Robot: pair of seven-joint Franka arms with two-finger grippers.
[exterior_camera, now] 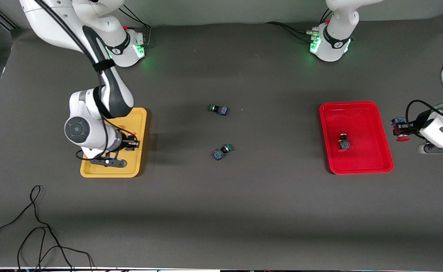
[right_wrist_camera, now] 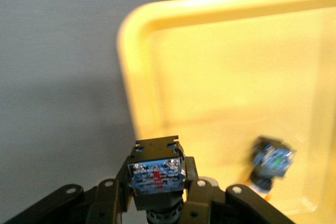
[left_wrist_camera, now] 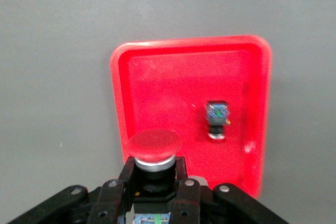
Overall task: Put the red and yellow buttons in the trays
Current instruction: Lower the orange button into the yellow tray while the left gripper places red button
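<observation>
The button is still above the bottom of the yellow tray. My right gripper should keep holding the button until it is lower.
My left gripper is shut on a red-capped button and holds it in the air just off the rim of the red tray at the left arm's end of the table. A second dark button lies inside that tray; it also shows in the left wrist view. My right gripper is over the yellow tray, shut on a button whose blue underside faces the camera. Another button lies in the yellow tray, hidden under the arm in the front view.
Two green-capped buttons lie on the dark table between the trays, one farther from the front camera, one nearer. A loose black cable lies near the front edge at the right arm's end.
</observation>
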